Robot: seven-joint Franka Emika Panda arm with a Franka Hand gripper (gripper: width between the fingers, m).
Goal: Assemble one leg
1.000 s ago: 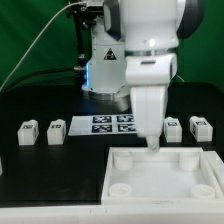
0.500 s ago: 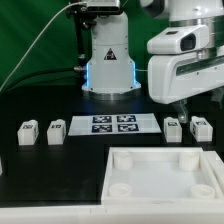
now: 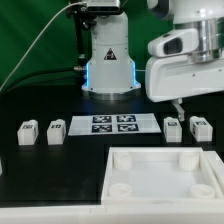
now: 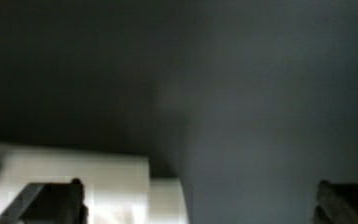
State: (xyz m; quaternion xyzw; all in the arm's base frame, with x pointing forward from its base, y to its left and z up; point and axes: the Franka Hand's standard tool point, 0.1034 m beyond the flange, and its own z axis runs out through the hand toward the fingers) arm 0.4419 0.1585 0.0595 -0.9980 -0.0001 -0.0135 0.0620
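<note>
My gripper grabs the white leg by its tagged body (image 3: 201, 130) next, then assembles the leg onto the large white tray-like piece (image 3: 165, 176).
Four small white legs with tags stand on the black table in the exterior view. Two are at the left (image 3: 27, 132) (image 3: 55, 131) and two at the right (image 3: 173, 128) (image 3: 200, 127). The large white tray-like piece (image 3: 165, 176) lies at the front. My gripper (image 3: 180, 104) hangs above the two right legs, clear of them. In the wrist view its fingers (image 4: 51, 203) stand wide apart with nothing held between them (image 4: 202, 208). That view is blurred, with a pale white shape (image 4: 105, 175) below.
The marker board (image 3: 113, 124) lies flat between the two pairs of legs. The robot base (image 3: 108, 60) stands behind it, with a cable running off to the exterior view's left. A green backdrop closes the rear.
My gripper has lifted away from the tray-like piece and swung up toward the exterior view's right, above the right legs. No part has moved.
</note>
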